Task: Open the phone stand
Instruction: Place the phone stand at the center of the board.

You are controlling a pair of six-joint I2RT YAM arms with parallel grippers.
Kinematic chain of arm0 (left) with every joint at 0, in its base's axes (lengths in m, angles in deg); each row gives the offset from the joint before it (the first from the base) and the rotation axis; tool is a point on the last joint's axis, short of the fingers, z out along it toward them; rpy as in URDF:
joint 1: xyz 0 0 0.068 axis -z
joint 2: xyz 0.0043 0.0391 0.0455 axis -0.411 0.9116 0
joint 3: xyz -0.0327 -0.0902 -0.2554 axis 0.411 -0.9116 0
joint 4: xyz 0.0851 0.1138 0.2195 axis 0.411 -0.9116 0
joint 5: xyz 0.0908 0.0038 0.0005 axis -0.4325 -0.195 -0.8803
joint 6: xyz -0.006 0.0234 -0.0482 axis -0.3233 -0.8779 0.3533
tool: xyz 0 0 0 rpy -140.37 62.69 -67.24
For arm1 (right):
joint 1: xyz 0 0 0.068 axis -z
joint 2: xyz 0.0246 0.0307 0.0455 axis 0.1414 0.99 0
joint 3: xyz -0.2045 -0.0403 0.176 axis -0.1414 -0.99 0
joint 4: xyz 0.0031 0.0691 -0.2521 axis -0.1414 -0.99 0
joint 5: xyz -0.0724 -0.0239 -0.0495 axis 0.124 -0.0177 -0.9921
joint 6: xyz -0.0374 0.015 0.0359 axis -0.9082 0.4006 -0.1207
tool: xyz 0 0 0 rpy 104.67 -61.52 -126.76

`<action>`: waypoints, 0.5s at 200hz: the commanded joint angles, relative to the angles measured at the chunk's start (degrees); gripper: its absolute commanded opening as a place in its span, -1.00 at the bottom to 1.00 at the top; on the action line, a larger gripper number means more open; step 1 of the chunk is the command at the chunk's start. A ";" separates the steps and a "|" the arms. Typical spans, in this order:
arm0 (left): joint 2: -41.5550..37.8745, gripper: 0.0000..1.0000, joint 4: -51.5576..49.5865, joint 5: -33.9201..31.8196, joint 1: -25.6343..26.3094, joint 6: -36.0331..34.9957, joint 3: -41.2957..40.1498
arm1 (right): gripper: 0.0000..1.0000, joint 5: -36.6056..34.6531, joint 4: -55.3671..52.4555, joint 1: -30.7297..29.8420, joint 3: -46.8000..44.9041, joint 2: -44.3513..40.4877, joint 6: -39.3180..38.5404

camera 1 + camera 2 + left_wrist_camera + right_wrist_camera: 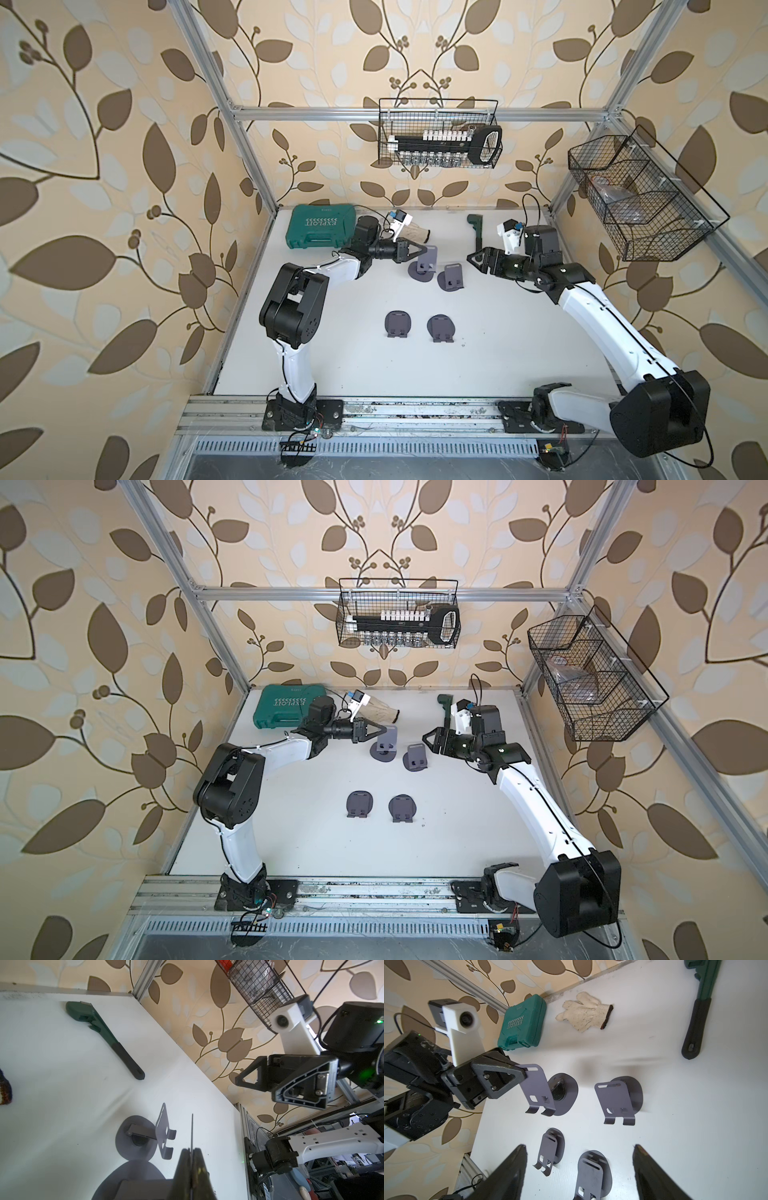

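I should lower the phone stand about 9 cm before my left gripper lets go of it, because the phone stand's base (420, 276) (130, 1170) is still above the table.
Two grey phone stands are opened toward the back of the table, the left one (430, 257) (534, 1086) and the right one (452, 276) (616, 1099). Two more lie folded flat nearer the front (399, 324) (441, 327). My left gripper (424, 249) (192, 1150) is shut on the top edge of the left opened stand's upright plate (192, 1126), and that stand's round base (128, 1176) hangs above the table. My right gripper (473, 259) (579, 1147) hovers to the right of the opened stands, open and holding nothing.
A green tool case (322, 230), a white work glove (585, 1014) and a green pipe wrench (476, 230) lie along the back of the table. Wire baskets hang on the back wall (438, 133) and the right wall (640, 195).
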 commanded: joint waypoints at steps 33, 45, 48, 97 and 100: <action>6.51 -1.00 -5.18 4.40 -2.78 -9.43 5.64 | 0.46 -5.29 7.46 -0.02 -4.21 -4.67 -0.70; 8.12 -1.00 -7.18 6.11 -3.84 -10.65 6.93 | 0.49 -5.31 8.05 -0.04 -4.43 -4.54 -1.24; 8.43 -1.00 -7.75 6.34 -4.03 -11.10 7.19 | 0.50 -5.17 8.24 -0.04 -4.53 -4.54 -1.52; 11.39 -1.00 -18.24 5.68 -5.41 -20.22 8.93 | 0.96 -7.68 12.37 -0.01 -7.59 -5.19 0.53; 11.59 -1.00 -18.07 5.88 -5.46 -19.87 9.01 | 0.96 -7.70 12.70 0.08 -7.70 -5.24 0.66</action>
